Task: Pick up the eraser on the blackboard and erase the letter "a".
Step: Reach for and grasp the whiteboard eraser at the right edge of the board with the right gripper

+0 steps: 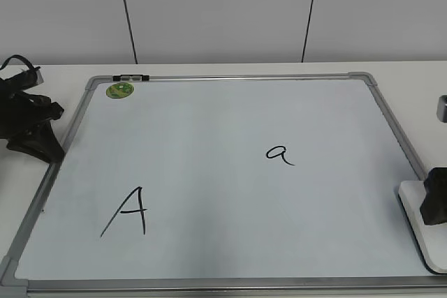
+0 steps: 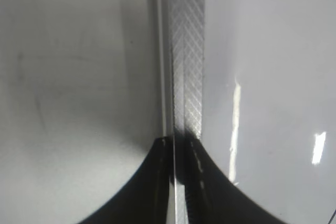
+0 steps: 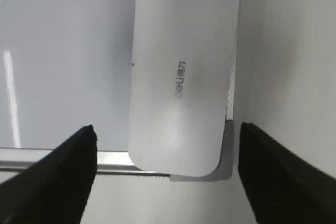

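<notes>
I should next lift the eraser [image 1: 412,214] by its long edges with my right gripper to erase the letter "a".
The whiteboard [image 1: 209,123] lies flat on the table, with a round green sticker [image 1: 119,90] at its far left corner. The small letter "a" [image 1: 279,153] is right of centre and a large "A" [image 1: 129,211] at the near left. The white eraser [image 1: 412,214] lies on the board's near right corner; it fills the right wrist view [image 3: 184,72], grey lettering up. My right gripper [image 3: 167,129] is open above it, a finger at each side, apart from it. My left gripper [image 2: 176,142] is closed on the board's left frame [image 2: 186,51], holding it.
The white table [image 1: 412,78] surrounds the board. A small black and grey clip [image 1: 130,77] sits on the board's far frame. The left arm [image 1: 31,127] rests beside the board's left edge. A grey object [image 1: 442,108] shows at the right edge. A panelled wall stands behind.
</notes>
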